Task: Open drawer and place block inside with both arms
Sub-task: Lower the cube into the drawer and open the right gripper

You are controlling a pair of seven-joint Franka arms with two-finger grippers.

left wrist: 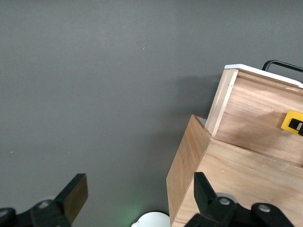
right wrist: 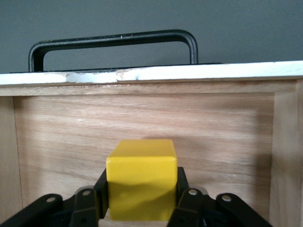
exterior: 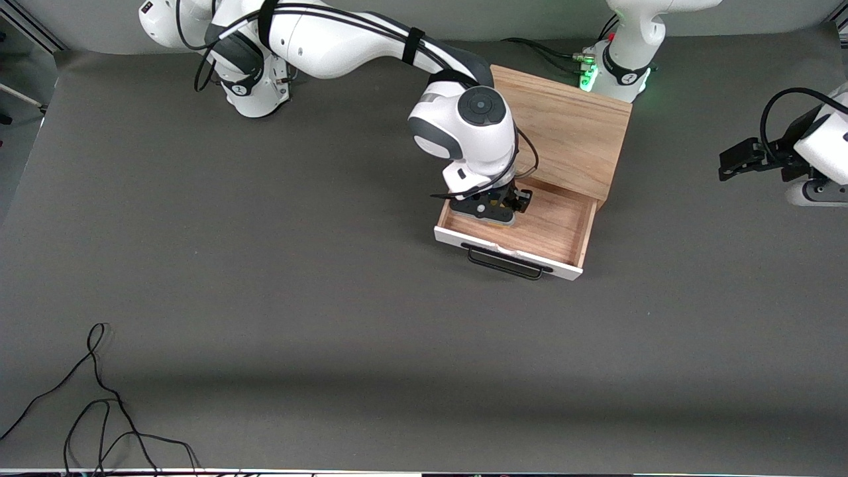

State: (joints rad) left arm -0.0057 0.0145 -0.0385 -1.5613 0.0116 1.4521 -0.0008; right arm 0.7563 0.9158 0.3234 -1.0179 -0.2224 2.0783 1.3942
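The yellow block (right wrist: 141,165) is low over the drawer's wooden bottom, inside the drawer's white front panel, so the robot's right gripper needs to release the block now.
The light oak box (exterior: 570,126) stands near the arm bases. Its drawer (exterior: 556,228) is pulled open toward the front camera, with a white front and a black bar handle (exterior: 507,262). My right gripper (exterior: 493,211) reaches down into the drawer and is shut on the yellow block (right wrist: 141,165), low over the wooden floor just inside the front panel. The right wrist view shows the right gripper (right wrist: 141,184) and the handle (right wrist: 113,42). My left gripper (exterior: 735,162) waits open and empty at the left arm's end of the table. The left wrist view shows the left gripper (left wrist: 139,193), the drawer (left wrist: 255,118) and the block (left wrist: 291,121).
Loose black cables (exterior: 99,411) lie on the dark grey table near the front camera at the right arm's end. A green light (exterior: 586,79) glows at the left arm's base beside the box.
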